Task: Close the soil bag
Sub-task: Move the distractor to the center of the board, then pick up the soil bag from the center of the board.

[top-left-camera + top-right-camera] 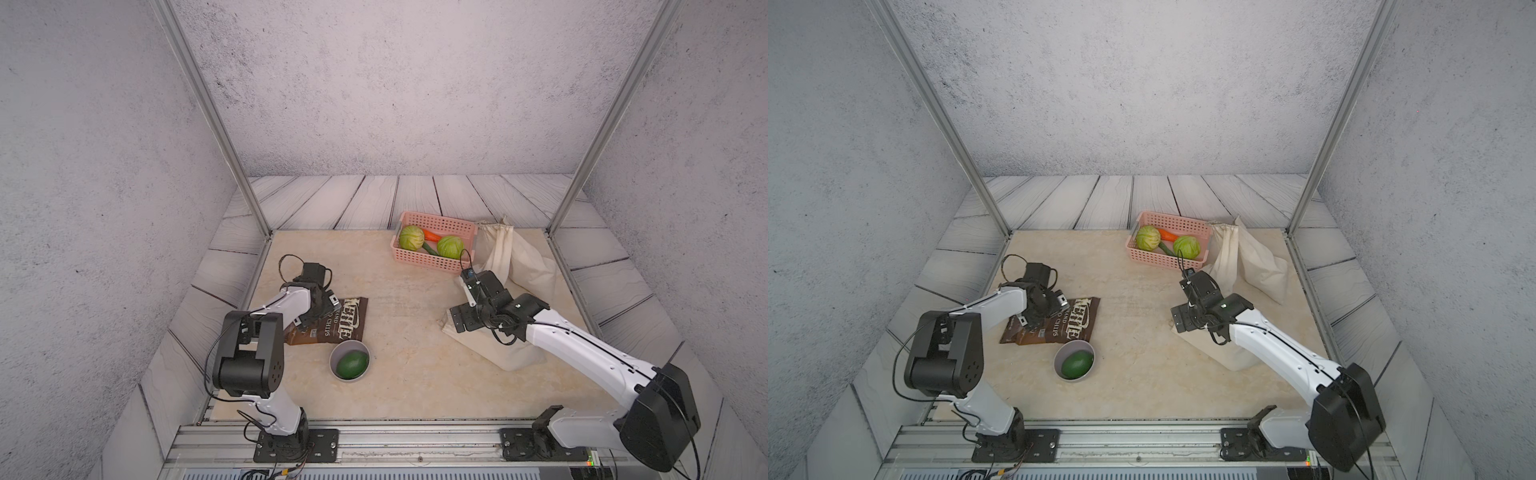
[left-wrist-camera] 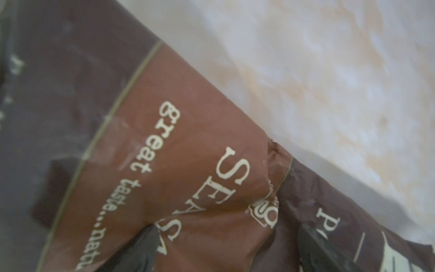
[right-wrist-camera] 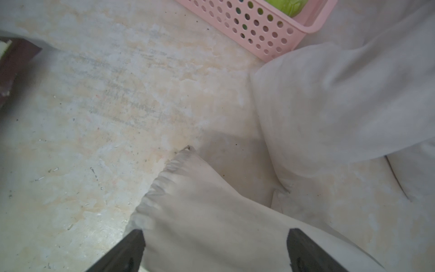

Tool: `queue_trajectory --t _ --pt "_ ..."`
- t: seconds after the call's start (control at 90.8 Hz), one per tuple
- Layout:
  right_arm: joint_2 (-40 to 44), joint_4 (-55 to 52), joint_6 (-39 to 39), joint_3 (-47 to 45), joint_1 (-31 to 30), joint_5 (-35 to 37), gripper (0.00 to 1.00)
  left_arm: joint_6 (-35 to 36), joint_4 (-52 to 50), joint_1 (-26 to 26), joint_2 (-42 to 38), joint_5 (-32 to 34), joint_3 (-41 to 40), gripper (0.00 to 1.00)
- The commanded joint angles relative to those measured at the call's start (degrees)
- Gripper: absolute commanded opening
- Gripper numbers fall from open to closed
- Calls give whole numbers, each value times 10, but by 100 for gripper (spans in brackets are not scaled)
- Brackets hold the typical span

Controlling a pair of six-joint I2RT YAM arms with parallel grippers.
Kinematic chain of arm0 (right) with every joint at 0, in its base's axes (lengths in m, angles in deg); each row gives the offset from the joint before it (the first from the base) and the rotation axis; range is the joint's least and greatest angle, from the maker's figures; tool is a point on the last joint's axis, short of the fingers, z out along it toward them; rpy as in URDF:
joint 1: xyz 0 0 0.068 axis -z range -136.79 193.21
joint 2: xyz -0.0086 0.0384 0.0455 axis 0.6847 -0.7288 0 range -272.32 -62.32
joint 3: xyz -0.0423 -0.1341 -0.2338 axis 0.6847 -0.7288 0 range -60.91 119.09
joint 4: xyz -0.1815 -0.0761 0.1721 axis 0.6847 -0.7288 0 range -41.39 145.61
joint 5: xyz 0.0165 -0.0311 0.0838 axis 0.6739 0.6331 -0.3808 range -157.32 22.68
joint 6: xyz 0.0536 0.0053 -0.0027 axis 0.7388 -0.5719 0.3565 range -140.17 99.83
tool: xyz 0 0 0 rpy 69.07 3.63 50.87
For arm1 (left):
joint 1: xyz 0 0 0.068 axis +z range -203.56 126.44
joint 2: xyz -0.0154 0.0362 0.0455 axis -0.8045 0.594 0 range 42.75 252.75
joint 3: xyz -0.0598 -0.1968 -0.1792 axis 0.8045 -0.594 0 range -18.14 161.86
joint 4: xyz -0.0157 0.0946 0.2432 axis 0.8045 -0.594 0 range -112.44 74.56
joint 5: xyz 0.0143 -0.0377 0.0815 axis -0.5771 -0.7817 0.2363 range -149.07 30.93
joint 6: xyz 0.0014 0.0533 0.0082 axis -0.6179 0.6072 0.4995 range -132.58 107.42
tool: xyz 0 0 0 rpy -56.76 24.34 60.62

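Note:
My right gripper should next grab the off-white bag's flat cloth beside its gathered hem (image 3: 164, 181), so the hem's far corner stays free for my left gripper to reach.
The cloth is cream: one bulging part (image 1: 519, 262) (image 1: 1254, 266) leans next to the pink basket, and a flatter part (image 1: 494, 353) (image 1: 1225, 353) lies under my right arm. Whether these are one sack or two I cannot tell. My right gripper (image 3: 215, 249) (image 1: 462, 307) (image 1: 1185, 303) is open, its dark fingers (image 3: 127, 252) straddling the flat cloth near its gathered hem (image 3: 164, 181). My left gripper (image 2: 226, 254) (image 1: 309, 318) is open and hovers close over a brown chips bag (image 2: 188, 164) (image 1: 345, 324), far from the cloth.
A pink basket (image 1: 436, 262) (image 3: 263, 35) with two green cabbages and a carrot stands behind the right gripper. A grey bowl (image 1: 350, 360) holding an avocado sits in front of the chips bag. Metal frame posts stand at the back corners.

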Motion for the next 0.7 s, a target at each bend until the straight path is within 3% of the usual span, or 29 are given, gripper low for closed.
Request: queue_trajectory --t 0.0,0.187,0.242,0.33,0.407,0.484,0.694 --pt "-45 -23 -25 34 -22 35 99 -16 -12 42 -31 30 -6 98" --pt "-125 -59 -26 71 -31 89 99 8 22 17 -134 10 -36 98" --pt "-137 -60 -24 70 -32 104 91 17 36 -1 -175 5 -49 98" --pt "-154 -72 -23 78 -32 117 62 44 79 -49 -239 -29 -77 98" --pt "-155 -76 -23 88 -31 118 23 72 133 -97 -283 -75 -100 99" --pt "-135 -65 -26 96 -32 106 0 91 181 -138 -313 -134 -116 98" --pt "-53 -8 -65 121 -32 41 0 127 226 -205 -310 -242 -83 96"
